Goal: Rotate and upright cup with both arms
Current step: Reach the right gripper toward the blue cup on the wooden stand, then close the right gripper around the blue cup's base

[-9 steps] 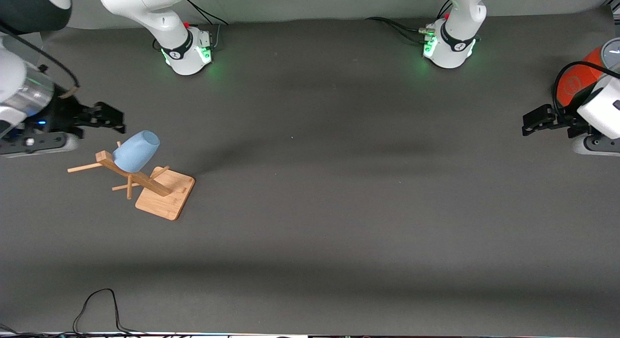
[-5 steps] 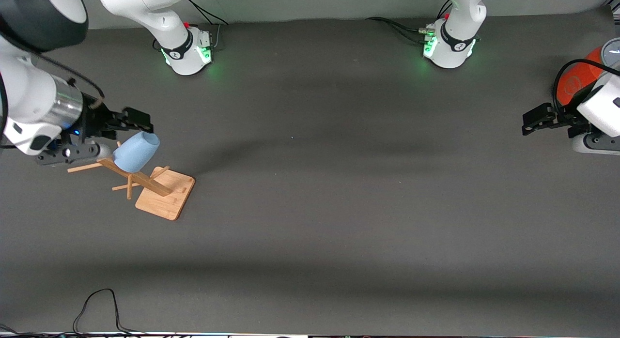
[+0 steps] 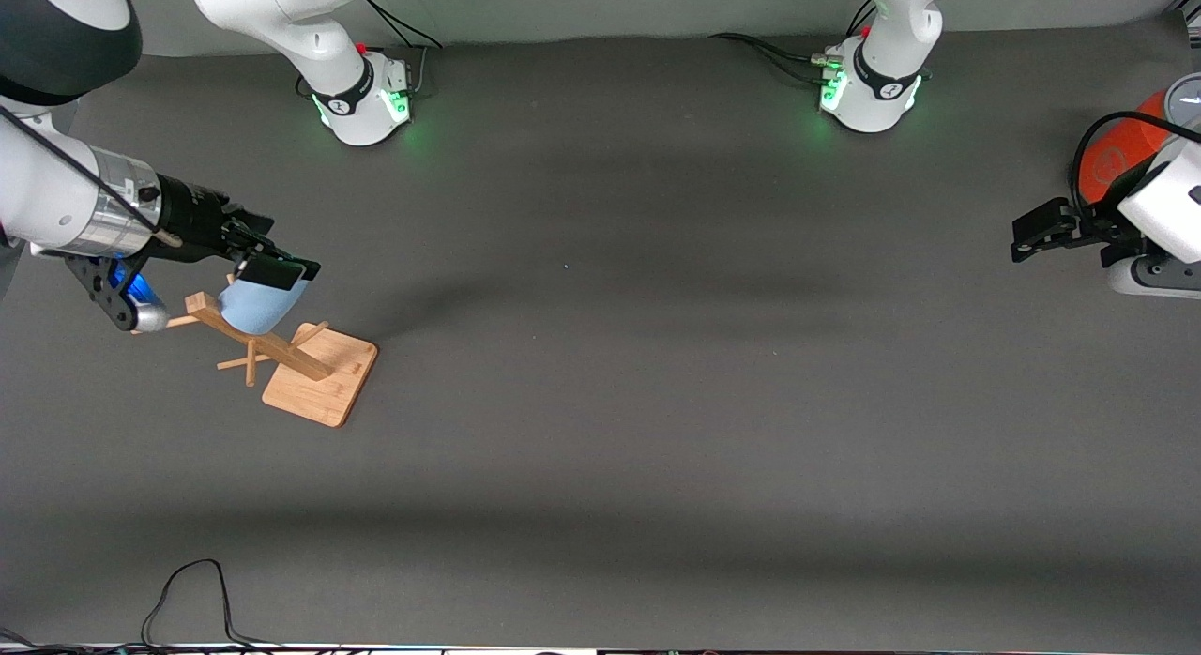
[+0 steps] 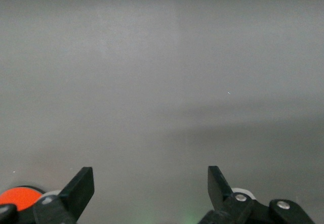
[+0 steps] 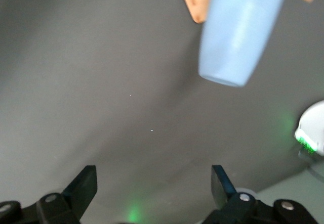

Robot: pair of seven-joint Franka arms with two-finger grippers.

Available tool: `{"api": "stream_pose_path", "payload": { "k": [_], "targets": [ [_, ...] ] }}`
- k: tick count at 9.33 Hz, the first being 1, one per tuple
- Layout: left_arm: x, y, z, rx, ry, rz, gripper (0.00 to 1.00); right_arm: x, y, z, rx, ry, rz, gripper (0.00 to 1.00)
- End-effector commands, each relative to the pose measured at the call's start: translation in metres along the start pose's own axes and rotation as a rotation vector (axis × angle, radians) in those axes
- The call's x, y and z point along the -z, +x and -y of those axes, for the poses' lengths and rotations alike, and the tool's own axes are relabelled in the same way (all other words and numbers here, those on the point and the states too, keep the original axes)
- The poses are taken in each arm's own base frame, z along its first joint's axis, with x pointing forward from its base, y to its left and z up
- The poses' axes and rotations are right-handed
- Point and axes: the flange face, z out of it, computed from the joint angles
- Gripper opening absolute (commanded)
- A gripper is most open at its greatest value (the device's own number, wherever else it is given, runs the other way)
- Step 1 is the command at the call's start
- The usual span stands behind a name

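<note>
My right gripper will next grab the pale-blue cup's closed base end point(image 5: 224, 72) to turn the cup upright.
The pale-blue cup point(image 3: 258, 306) hangs tilted on a peg of a wooden rack point(image 3: 319, 383) toward the right arm's end of the table. My right gripper point(image 3: 272, 266) is open and sits just over the cup's upper end, one finger overlapping it in the front view. In the right wrist view the cup point(image 5: 240, 37) lies ahead of and off to one side of the open right gripper point(image 5: 152, 183), not between the fingers. My left gripper point(image 3: 1032, 235) waits open and empty at the left arm's end, also shown in its wrist view point(image 4: 151, 186).
An orange can point(image 3: 1112, 158) stands at the table's edge beside the left wrist and shows in the left wrist view point(image 4: 17, 196). A black cable point(image 3: 188, 589) loops at the table edge nearest the front camera. The rack's pegs point(image 3: 164, 325) stick out sideways.
My right gripper has swung toward the cup and turned, from beside the rack to just over the cup's upper end. The cup and the left arm have not moved.
</note>
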Motion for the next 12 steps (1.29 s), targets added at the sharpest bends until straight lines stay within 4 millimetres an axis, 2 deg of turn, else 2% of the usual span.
{"api": "stream_pose_path", "payload": {
  "k": [1,3,6,7,9,12],
  "targets": [
    [0.007,-0.002,-0.002,-0.017,-0.003,-0.011,1.00,-0.014,0.026,-0.021,-0.113,-0.054,0.087,1.00],
    [0.007,-0.002,-0.003,-0.018,-0.003,-0.013,1.00,-0.028,0.037,-0.039,-0.139,-0.091,0.127,1.00],
    [0.007,-0.002,-0.003,-0.018,0.000,-0.013,1.00,-0.045,0.056,-0.035,-0.141,-0.101,0.137,1.00],
    [0.007,-0.002,-0.004,-0.020,0.000,-0.014,1.00,-0.057,0.064,-0.033,-0.124,-0.109,0.146,1.00],
    [0.007,-0.002,-0.003,-0.018,0.000,-0.013,1.00,-0.073,0.084,-0.039,-0.100,-0.094,0.149,1.00],
    [0.007,-0.002,-0.004,-0.020,0.000,-0.011,1.00,-0.089,0.095,-0.037,-0.096,-0.089,0.144,1.00]
  ]
}}
